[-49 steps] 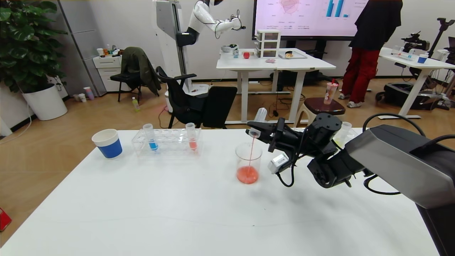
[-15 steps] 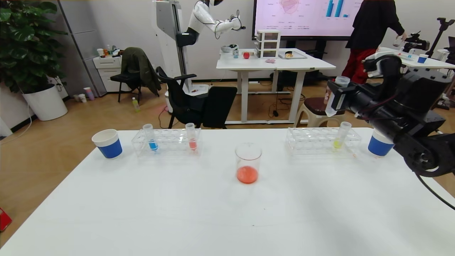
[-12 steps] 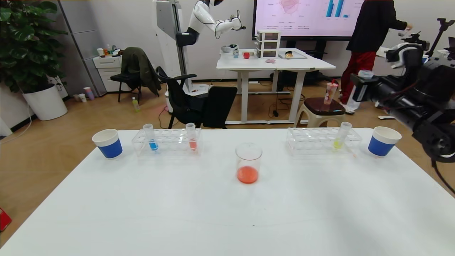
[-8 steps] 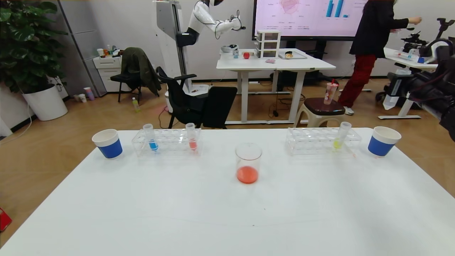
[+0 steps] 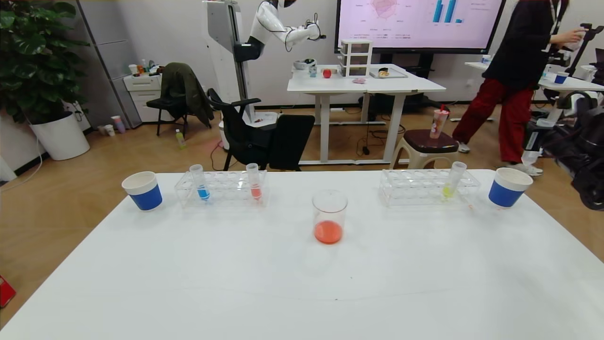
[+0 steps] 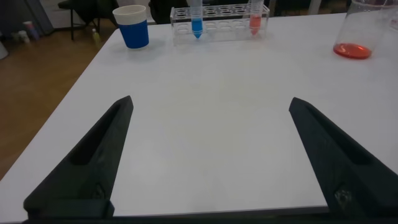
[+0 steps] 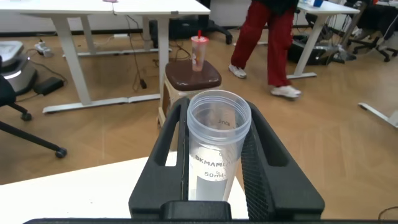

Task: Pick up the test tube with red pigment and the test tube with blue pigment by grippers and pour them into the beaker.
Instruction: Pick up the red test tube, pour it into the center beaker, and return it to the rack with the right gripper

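The clear tube hangs above the blue cup's rim (image 5: 511,175) and would drop if my right gripper opened now, so it is too early to let go. I should lower the tube about 9 cm first, into the cup.
The beaker (image 5: 330,216) stands mid-table with red liquid in its bottom; it also shows in the left wrist view (image 6: 367,28). The test tube with blue pigment (image 5: 201,184) stands in the left rack (image 5: 226,191), also seen in the left wrist view (image 6: 196,15). A salmon-orange tube (image 5: 255,183) stands in the same rack. My right gripper (image 5: 532,141) is past the table's right edge, shut on an empty clear tube (image 7: 217,155) held upright. My left gripper (image 6: 210,102) is open and empty, low over the table's near left, out of the head view.
A blue paper cup (image 5: 143,190) stands left of the left rack, another (image 5: 506,188) at the right. The right rack (image 5: 415,189) holds a yellow-green tube (image 5: 452,182). A person (image 5: 514,85) walks behind, near a stool (image 5: 427,140).
My right gripper poured red liquid into the beaker, then swung right and off the table's edge with the emptied tube turned upright. The person has walked right.
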